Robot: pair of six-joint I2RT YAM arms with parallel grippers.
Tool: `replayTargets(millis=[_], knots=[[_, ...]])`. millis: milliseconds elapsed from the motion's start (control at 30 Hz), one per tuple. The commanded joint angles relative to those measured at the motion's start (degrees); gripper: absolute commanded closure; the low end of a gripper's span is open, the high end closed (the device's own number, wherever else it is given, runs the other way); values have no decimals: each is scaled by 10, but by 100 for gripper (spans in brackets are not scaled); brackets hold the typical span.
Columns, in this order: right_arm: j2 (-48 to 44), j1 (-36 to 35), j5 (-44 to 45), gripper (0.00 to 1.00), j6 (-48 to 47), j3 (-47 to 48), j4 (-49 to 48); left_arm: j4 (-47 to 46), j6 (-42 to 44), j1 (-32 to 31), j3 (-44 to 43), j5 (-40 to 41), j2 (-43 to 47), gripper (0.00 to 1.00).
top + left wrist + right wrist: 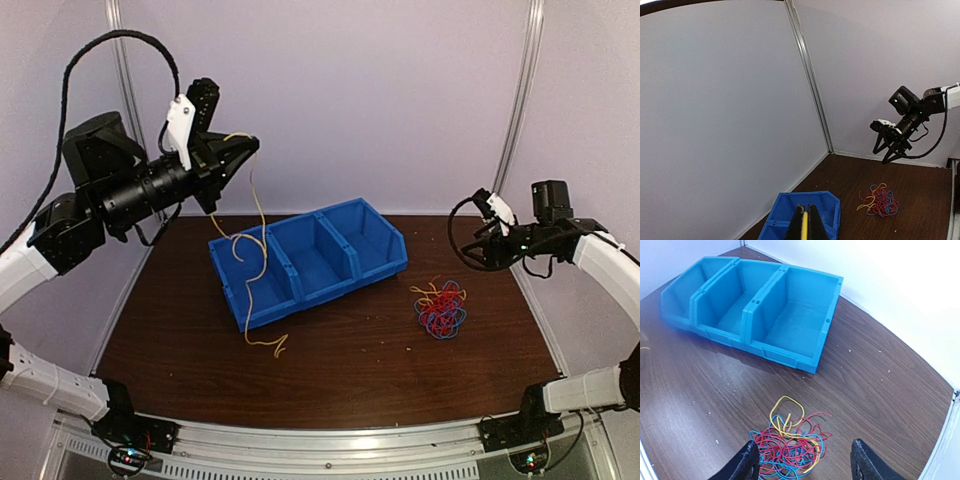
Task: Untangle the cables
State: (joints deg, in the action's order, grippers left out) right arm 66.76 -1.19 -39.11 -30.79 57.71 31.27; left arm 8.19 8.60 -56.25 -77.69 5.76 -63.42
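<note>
My right gripper grabs the yellow cable hanging from my left gripper next, leaving the tangle with the red and blue cables to stay behind on the table.
A tangle of red, blue and yellow cables (441, 308) lies on the brown table, right of the blue bin. My left gripper (250, 146) is raised high at the back left, shut on a single yellow cable (263, 235). That cable hangs down across the bin's left end, and its tip rests on the table. The left wrist view shows the yellow cable (804, 227) pinched between the closed fingers. My right gripper (805, 462) hovers open over the tangle (790, 445), a finger on either side and nothing gripped. It sits above and right of the tangle in the top view.
A blue three-compartment bin (340, 288) stands diagonally at the table's middle, its compartments bare apart from the hanging cable. White walls enclose the back and both sides. A metal rail runs along the near edge.
</note>
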Motion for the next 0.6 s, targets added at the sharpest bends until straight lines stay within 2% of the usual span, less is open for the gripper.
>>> replayTargets(millis=[0, 233, 567], knots=[[-4, -27, -84, 38, 5, 20, 30, -52, -44, -1, 0, -101, -32, 100], [22, -122, -130, 39, 19, 21, 10, -131, -93, -2, 17, -162, -93, 100], [97, -240, -152, 38, 89, 105, -53, -200, -162, -2, 67, -142, -135, 100]])
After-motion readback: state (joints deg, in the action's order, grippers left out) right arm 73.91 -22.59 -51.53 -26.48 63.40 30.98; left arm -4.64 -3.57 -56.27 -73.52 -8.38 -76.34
